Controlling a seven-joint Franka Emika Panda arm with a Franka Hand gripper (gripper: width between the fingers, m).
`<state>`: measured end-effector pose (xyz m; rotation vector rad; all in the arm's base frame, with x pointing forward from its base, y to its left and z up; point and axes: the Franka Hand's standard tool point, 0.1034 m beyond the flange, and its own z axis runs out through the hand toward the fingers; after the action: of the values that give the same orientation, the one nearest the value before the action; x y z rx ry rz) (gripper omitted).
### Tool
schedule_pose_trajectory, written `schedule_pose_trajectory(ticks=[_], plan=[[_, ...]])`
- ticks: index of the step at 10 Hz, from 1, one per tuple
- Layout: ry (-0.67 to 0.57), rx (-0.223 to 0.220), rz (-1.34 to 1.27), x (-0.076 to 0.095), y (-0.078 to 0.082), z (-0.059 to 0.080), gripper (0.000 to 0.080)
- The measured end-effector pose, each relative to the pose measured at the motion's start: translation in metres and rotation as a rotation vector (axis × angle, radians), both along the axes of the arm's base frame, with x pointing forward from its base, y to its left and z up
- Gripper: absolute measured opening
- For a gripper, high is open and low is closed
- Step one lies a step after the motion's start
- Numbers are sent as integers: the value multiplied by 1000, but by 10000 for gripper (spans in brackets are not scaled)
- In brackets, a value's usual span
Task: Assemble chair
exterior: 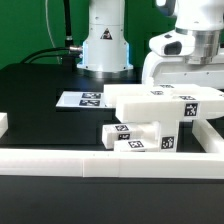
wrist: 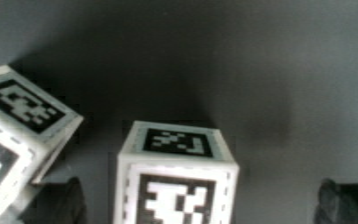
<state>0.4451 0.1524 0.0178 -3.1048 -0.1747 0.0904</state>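
Note:
The square-ended post's tagged end [wrist: 176,185] reaches down between my gripper's fingertips in the wrist view, so my gripper should close. Closing now would hold the post.
The chair parts are matte white blocks with black-and-white tags. In the exterior view a large flat slab [exterior: 160,100] lies right of centre, with two small blocks [exterior: 131,133] stacked in front of it. My gripper [exterior: 192,78] is down behind the slab's right part, and its fingertips are hidden behind the part. In the wrist view a square-ended post [wrist: 179,165] with a tag on its end stands between my fingertips [wrist: 59,200]. My gripper [wrist: 202,208] is open, with a gap on each side of the post. A second tagged post [wrist: 25,120] leans beside it.
The marker board [exterior: 84,98] lies flat on the black table behind the parts. A low white border wall [exterior: 100,166] runs along the front and up the exterior view's right [exterior: 207,140]. The robot base [exterior: 105,45] stands at the back.

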Motion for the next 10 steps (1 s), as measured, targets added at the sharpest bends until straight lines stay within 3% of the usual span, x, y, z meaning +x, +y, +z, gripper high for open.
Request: schedule_pose_trajectory(ticks=[3,4,5,7,10], plan=[[7,-3,0,-2,-1,-3,649],[7,-3,-1,-2,-2,-3,526],[7,-4,-2,-2,-2,-3,526],[7,-4,-2,-2,-2,-3,282],[7,-4,-4,-2,-4,-3,284]])
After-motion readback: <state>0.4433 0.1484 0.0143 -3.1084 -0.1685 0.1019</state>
